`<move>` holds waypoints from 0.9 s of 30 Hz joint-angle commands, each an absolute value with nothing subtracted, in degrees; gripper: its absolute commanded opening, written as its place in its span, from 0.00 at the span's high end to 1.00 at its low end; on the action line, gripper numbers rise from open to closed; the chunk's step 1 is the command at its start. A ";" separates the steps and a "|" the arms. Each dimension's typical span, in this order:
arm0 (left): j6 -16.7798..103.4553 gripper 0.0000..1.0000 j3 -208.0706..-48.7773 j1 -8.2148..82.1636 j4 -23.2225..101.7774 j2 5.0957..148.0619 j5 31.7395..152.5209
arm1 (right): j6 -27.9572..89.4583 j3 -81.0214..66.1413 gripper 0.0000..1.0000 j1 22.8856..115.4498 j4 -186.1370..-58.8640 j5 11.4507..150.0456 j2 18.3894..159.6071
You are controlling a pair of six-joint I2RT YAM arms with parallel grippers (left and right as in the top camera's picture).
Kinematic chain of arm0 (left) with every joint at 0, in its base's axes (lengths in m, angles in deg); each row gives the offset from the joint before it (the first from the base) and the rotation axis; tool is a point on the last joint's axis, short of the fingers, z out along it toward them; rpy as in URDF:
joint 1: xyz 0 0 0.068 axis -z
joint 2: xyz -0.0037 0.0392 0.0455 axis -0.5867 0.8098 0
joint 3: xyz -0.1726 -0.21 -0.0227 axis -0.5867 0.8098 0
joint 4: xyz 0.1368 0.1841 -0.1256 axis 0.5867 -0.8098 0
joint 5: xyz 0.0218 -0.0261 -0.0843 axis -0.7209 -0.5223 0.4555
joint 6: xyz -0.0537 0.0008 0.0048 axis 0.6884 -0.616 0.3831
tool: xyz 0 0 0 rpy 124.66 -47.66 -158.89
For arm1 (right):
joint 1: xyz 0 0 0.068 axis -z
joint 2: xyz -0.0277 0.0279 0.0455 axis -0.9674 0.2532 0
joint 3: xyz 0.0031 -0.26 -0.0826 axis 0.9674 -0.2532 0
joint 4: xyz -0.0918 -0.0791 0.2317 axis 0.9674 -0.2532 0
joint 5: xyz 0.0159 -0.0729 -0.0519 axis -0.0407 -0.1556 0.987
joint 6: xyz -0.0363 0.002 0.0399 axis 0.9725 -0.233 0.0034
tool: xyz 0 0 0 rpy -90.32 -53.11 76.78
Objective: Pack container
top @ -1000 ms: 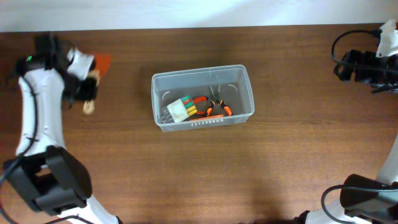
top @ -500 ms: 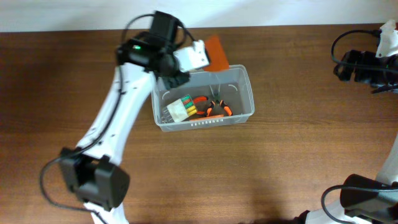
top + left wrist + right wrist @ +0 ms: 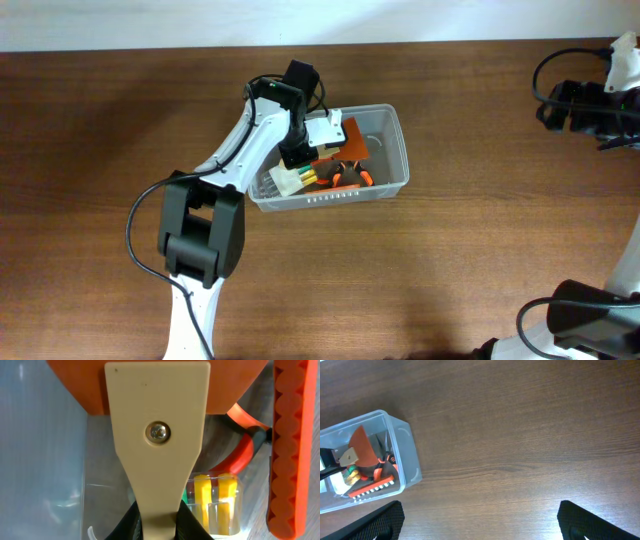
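Note:
The scraper's blade hangs inside the container's sides, just over the pliers, and the scraper would settle there, so it is time for my left gripper to open now.
The container (image 3: 396,160) is a clear plastic bin at the table's middle. It holds orange-handled pliers (image 3: 352,176), a clear case of yellow and green bits (image 3: 292,179) and an orange toothed strip (image 3: 292,445). My left gripper (image 3: 312,142) is shut on the beige handle (image 3: 157,435) of a scraper with an orange blade (image 3: 352,142), held over the bin's inside. The container also shows in the right wrist view (image 3: 412,462). My right gripper (image 3: 480,515) is open and empty, high at the table's far right.
Bare brown wood table (image 3: 480,260) lies all around the bin. The right arm (image 3: 590,105) sits at the far right edge. A white wall strip runs along the table's back edge.
My left arm has swung from the table's far left to the bin, carrying the scraper, and now holds it inside the bin. The right arm has not moved.

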State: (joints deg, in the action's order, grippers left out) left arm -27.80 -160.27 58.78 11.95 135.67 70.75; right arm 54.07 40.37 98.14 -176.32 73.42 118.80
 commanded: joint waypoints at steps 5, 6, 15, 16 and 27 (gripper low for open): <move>-26.48 0.22 -160.77 58.65 11.75 135.84 71.56 | 54.20 40.18 0.01 97.79 -176.28 72.69 119.04; -25.37 0.21 -160.77 58.62 11.75 135.84 71.56 | 54.20 40.18 0.01 97.79 -176.28 72.69 119.04; -21.22 0.01 -160.79 56.98 9.19 129.70 66.62 | 56.45 40.18 0.01 96.11 -176.13 72.72 119.02; -20.04 0.01 -160.79 56.70 9.19 128.41 65.71 | 56.87 40.18 0.01 95.23 -175.97 72.80 119.02; -7.86 0.01 -160.79 48.50 9.61 110.77 60.63 | 59.60 40.18 0.01 77.48 -163.08 84.13 119.04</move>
